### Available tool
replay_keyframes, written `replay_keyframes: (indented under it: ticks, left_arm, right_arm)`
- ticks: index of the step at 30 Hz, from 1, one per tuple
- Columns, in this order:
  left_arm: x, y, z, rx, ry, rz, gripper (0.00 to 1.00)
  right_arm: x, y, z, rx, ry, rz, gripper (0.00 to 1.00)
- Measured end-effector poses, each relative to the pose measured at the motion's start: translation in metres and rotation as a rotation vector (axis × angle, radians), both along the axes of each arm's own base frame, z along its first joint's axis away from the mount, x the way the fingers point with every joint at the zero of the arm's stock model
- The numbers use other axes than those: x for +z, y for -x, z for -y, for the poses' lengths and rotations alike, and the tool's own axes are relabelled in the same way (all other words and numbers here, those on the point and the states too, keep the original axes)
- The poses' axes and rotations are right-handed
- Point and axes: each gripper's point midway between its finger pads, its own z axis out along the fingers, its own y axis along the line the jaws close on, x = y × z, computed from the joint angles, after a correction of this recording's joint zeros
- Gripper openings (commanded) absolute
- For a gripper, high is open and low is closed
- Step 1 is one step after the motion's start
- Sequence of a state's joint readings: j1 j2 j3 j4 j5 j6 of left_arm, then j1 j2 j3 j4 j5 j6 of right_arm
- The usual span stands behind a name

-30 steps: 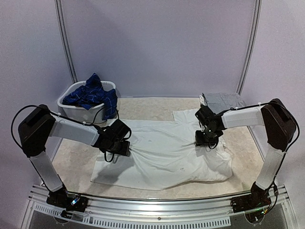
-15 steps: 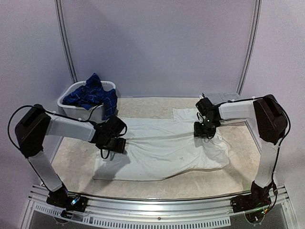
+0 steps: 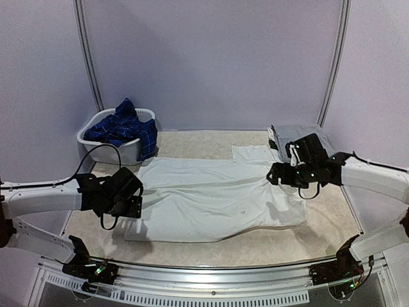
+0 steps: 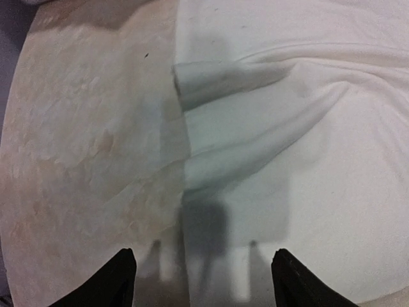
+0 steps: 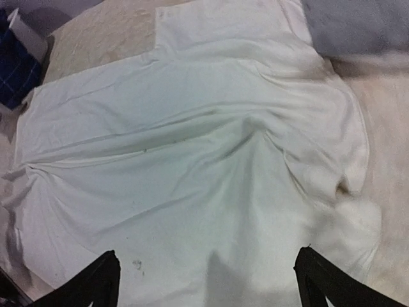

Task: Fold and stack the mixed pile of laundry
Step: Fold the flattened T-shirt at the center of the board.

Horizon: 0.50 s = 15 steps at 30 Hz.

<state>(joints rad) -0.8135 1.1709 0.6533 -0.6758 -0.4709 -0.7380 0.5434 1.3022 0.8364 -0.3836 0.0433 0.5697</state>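
Observation:
I should grab the white garment [image 3: 217,195] with my left gripper next, by its near corner on the basket side. Then I can fold its near edge over.
A white garment [image 3: 217,195] lies spread across the middle of the table, with soft folds running from its left edge [image 4: 287,128] toward the right [image 5: 192,147]. My left gripper [image 3: 134,204] hovers at its left edge, open, with nothing between the fingers [image 4: 204,284]. Over the garment's right side my right gripper [image 3: 275,174] is also open and empty [image 5: 211,284]. The rest of the laundry pile, a navy plaid shirt [image 3: 124,128], sits heaped in the white basket [image 3: 105,152]; a corner of that shirt [image 5: 13,70] shows in the right wrist view.
A folded grey cloth [image 3: 297,135] lies at the back right, just beyond the white garment, and the grey cloth [image 5: 358,25] also shows in the right wrist view. The beige tabletop [image 4: 83,128] shows to the left of the garment. A flat backdrop wall [image 3: 211,57] closes the back.
Both grippers have opened and let go of the white garment, then drawn back outward, left arm to the left, right arm to the right. The garment now lies about as wide as before.

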Motion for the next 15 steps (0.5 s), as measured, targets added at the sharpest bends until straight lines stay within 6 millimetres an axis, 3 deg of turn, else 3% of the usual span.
replay_keyframes:
  ticks: [5,9,15]
  left_arm:
    - [-0.009,0.027,-0.026,0.099,0.015,-0.016,0.69]
    - [-0.024,0.049,-0.043,0.165,0.045,-0.029,0.61]
    - [-0.04,0.07,-0.05,0.2,0.067,-0.059,0.56]
  right_arm:
    - [-0.003,0.039,0.024,-0.087,-0.113,0.038,0.99]
    - [0.015,0.043,0.03,-0.127,-0.168,0.088,0.99]
    - [0.013,0.046,0.04,-0.166,-0.143,0.079,0.99]
